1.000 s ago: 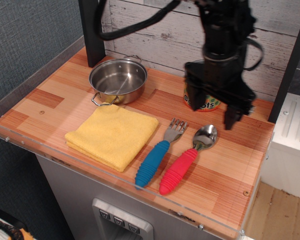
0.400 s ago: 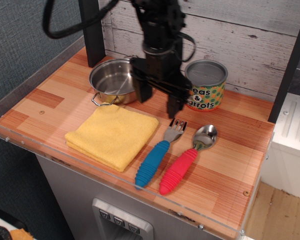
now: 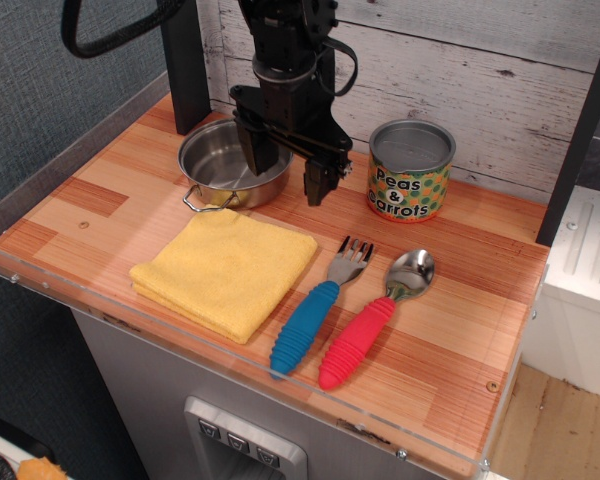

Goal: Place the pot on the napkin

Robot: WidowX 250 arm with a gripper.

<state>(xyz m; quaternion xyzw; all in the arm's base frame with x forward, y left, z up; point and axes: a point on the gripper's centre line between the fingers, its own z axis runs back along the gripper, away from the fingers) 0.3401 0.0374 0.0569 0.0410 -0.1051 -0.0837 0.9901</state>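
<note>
Next, my gripper grips the steel pot (image 3: 220, 162) by its rim between the wire handles and sets it on the yellow napkin (image 3: 227, 272).
The pot (image 3: 220, 162) is a small shiny steel pot with wire loop handles, standing empty at the back left of the wooden table. The napkin (image 3: 227, 268) is a folded yellow cloth lying just in front of the pot. My gripper (image 3: 285, 175) is open, its black fingers pointing down. The left finger (image 3: 259, 155) hangs over the pot's right rim and the right finger (image 3: 314, 183) is outside the pot to its right. The gripper hides the pot's right edge. It holds nothing.
A green-labelled "Peas & Carrots" can (image 3: 410, 172) stands at the back right of the gripper. A blue-handled fork (image 3: 317, 315) and a red-handled spoon (image 3: 372, 320) lie right of the napkin. A black post (image 3: 186, 65) stands behind the pot. A clear rim (image 3: 70, 290) edges the table.
My gripper has swept left from in front of the can to the pot's right rim, staying open. The can is now uncovered. Nothing on the table has moved.
</note>
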